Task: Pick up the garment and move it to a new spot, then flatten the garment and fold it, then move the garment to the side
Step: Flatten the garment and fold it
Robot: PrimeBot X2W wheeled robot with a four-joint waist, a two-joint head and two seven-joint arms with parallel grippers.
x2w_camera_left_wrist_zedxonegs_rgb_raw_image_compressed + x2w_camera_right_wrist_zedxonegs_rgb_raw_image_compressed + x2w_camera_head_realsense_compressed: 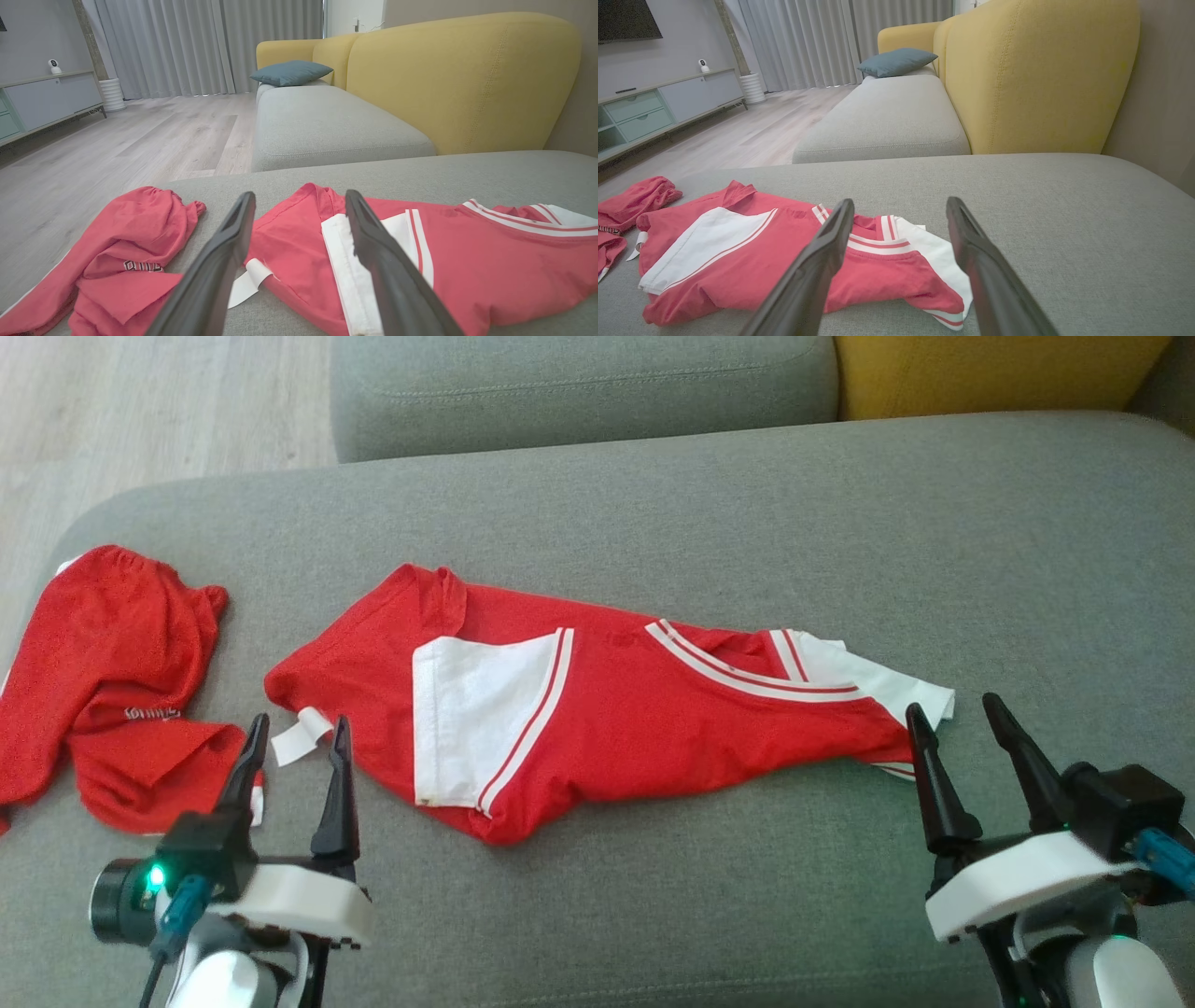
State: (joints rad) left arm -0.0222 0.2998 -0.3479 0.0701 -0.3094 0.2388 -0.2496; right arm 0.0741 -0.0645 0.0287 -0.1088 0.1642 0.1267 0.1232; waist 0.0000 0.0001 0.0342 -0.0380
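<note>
The red garment needs to move to a new spot, so my right gripper should next grab it by its striped neckline.
A red garment (597,709) with white sleeves and striped trim lies stretched across the grey sofa cushion (747,523), loosely folded lengthwise; it also shows in the left wrist view (467,261) and the right wrist view (775,261). A white tag (299,735) sticks out at its left end. My left gripper (297,733) stands open just in front of that tag and the garment's left end. My right gripper (952,709) stands open at the garment's right end, beside the white sleeve (887,681). Neither gripper holds anything.
A second red garment (103,681) lies crumpled at the cushion's left edge, close to my left gripper. Behind are another grey seat cushion (579,392) and a yellow backrest (999,373). Wooden floor (140,411) lies off the left edge.
</note>
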